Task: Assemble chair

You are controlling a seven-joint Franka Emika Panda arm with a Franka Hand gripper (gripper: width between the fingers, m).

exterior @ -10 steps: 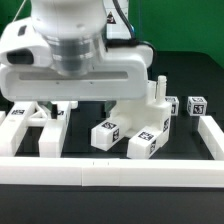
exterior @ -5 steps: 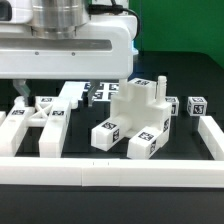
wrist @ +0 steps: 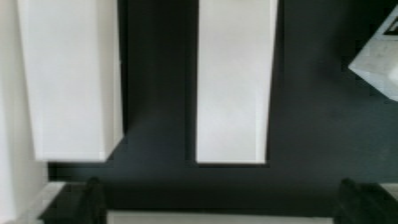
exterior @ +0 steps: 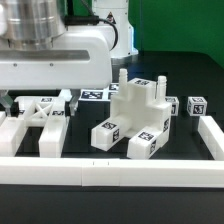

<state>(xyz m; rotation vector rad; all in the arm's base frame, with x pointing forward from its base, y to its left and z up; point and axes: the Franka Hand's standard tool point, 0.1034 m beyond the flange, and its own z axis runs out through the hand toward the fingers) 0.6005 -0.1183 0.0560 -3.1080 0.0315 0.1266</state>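
My gripper grabs the frame by its long side bar point(exterior: 53, 134) point(wrist: 233, 90) next, to fit the X-braced frame onto the chair piece's upright pegs.
My gripper point(exterior: 40, 92) hangs over the white X-braced frame point(exterior: 38, 125) at the exterior view's left, its big white hand hiding the frame's back part. In the wrist view the gripper point(wrist: 217, 200) is open: the dark fingertips point(wrist: 71, 202) stand far apart with only dark table and a white edge point(wrist: 214, 216) between them. Two long white bars point(wrist: 237, 80) lie side by side beyond the fingers. A joined white chair piece point(exterior: 135, 110) with upright pegs and tags stands in the middle. Two small tagged cubes point(exterior: 196, 103) sit to its right.
A long plain white rail point(exterior: 110, 173) runs along the front and turns up the right side point(exterior: 211, 135). The marker board point(exterior: 95, 95) lies behind the middle piece. Another grey-white part point(wrist: 374, 60) shows at the edge of the wrist view.
The hand has slid toward the exterior view's left, uncovering the joined piece in the middle. The jaws stay wide apart and no part has moved.
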